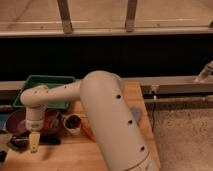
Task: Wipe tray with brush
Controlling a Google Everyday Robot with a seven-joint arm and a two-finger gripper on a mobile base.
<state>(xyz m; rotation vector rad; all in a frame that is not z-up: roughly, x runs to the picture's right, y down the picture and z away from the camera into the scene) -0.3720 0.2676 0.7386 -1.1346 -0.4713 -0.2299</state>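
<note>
My gripper grabs the dark brush by its slim black handle next, to wipe the green tray with the bristles.
The green tray (pixel 46 81) lies at the table's far left, partly behind my arm. My gripper (pixel 34 142) hangs pointing down near the table's front left, in front of the bowls and well short of the tray. It is open and holds nothing. Right under it a dark brush (pixel 20 143) lies flat on the wood, with a rounded dark end to the left and a slim black part (pixel 51 141) running right. The gripper covers its middle.
A purple bowl (pixel 16 120) and a red bowl (pixel 54 120) sit between the gripper and the tray. A small whitish cup (pixel 73 123) stands to their right, next to an orange-red-handled tool (pixel 88 131). My bulky arm (pixel 110 120) covers the table's middle.
</note>
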